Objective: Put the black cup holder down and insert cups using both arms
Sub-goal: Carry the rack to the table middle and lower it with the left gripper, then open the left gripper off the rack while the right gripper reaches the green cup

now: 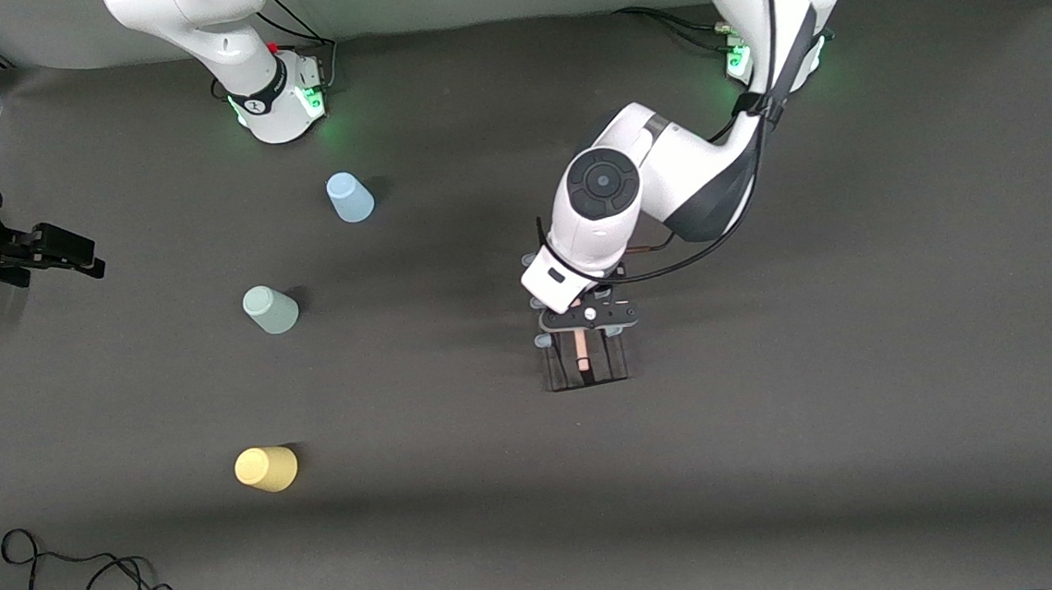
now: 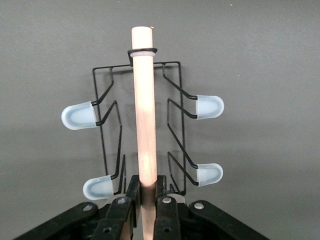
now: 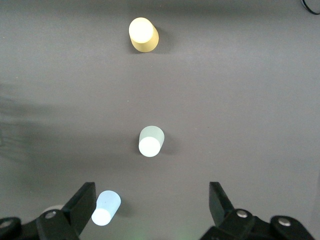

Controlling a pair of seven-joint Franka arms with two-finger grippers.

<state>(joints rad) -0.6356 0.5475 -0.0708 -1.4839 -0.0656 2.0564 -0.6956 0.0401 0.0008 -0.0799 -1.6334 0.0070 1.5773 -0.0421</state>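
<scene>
The right gripper grabs the mint green cup by the side of its narrow end point(image 1: 271, 311) next, to hang the cup on the black cup holder.
My left gripper point(image 1: 575, 292) point(image 2: 146, 184) is shut on the light wooden rod point(image 2: 144, 110) of the black cup holder point(image 1: 587, 369), near the middle of the table. The holder's pale-capped pegs point(image 2: 79, 116) stick out on both sides and carry nothing. I cannot tell whether its base touches the table. The three cups stand narrow end up toward the right arm's end: light blue point(image 1: 350, 197) point(image 3: 106, 209), mint green point(image 1: 270, 309) point(image 3: 150, 141) and, nearest the front camera, yellow point(image 1: 266, 469) point(image 3: 143, 34). My right gripper point(image 1: 69, 253) point(image 3: 150, 194) waits open and empty, high above that end.
A black cable point(image 1: 93, 584) lies looped near the table's front edge at the right arm's end. The two arm bases point(image 1: 281, 99) point(image 1: 764, 61) stand along the table's back edge with cables beside them.
</scene>
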